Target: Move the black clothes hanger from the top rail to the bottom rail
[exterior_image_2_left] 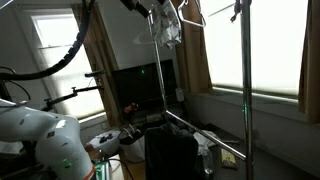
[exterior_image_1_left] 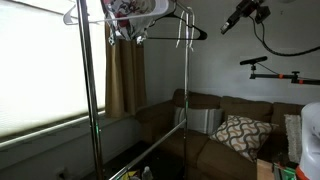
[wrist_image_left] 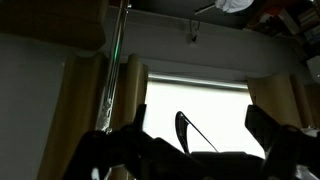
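I will next grab the black clothes hanger [exterior_image_1_left: 197, 31] by the hanger's curved end nearest my gripper. The hanger's hook then stays free to hang on the bottom bar.
The black clothes hanger [exterior_image_1_left: 197, 31] hangs high on the garment rack, up at the top rail [exterior_image_1_left: 160, 17]. My gripper [exterior_image_1_left: 224, 29] is raised to the same height beside it, and it also shows at the end of the arm in an exterior view as the gripper [exterior_image_2_left: 165, 25]. In the wrist view the gripper [wrist_image_left: 195, 135] is open, and a thin dark curved part of the hanger [wrist_image_left: 181, 128] stands between the fingers against the bright window, untouched. The bottom rail [exterior_image_1_left: 150, 152] runs low between the uprights; the bottom rail [exterior_image_2_left: 200, 135] carries nothing.
A pale hanger [exterior_image_1_left: 75, 15] hangs further along the rack. A brown sofa [exterior_image_1_left: 215, 120] with a patterned pillow [exterior_image_1_left: 238, 133] stands behind, with camera booms [exterior_image_1_left: 245, 15] above. A monitor [exterior_image_2_left: 140, 90], curtains and floor clutter [exterior_image_2_left: 170, 155] surround the rack's chrome uprights [exterior_image_2_left: 243, 80].
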Robot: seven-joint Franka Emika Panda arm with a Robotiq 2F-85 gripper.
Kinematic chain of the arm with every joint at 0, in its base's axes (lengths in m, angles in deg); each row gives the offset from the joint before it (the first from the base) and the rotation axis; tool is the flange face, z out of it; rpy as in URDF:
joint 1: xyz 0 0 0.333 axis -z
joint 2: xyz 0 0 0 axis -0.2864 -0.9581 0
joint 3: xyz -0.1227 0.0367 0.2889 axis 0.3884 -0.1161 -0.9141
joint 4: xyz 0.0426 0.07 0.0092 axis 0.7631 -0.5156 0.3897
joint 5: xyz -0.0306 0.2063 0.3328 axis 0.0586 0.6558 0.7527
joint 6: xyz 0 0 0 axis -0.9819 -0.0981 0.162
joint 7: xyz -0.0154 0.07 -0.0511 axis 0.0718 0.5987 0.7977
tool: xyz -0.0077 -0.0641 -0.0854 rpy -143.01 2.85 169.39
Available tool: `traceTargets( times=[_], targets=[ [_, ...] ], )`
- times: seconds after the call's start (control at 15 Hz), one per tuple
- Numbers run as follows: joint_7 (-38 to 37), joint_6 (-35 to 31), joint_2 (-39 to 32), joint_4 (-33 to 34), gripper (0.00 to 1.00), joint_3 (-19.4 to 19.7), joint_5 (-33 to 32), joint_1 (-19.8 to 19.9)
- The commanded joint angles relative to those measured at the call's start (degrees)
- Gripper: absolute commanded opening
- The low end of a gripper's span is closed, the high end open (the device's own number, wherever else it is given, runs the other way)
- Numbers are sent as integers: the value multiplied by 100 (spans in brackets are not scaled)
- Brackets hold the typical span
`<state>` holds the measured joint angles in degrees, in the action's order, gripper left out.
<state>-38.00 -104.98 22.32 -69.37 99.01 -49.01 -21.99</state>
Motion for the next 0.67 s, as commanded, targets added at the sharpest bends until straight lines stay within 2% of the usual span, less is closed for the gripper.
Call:
traceTargets(
  times=[0.0, 0.33, 0.6],
  targets=[
    [417, 377, -582, 755, 100, 404, 270, -269],
    [1082, 881, -1412, 1727, 100, 759, 1038, -655],
    [1200, 1156, -2178, 2289, 100, 789, 1481, -438]
  ],
)
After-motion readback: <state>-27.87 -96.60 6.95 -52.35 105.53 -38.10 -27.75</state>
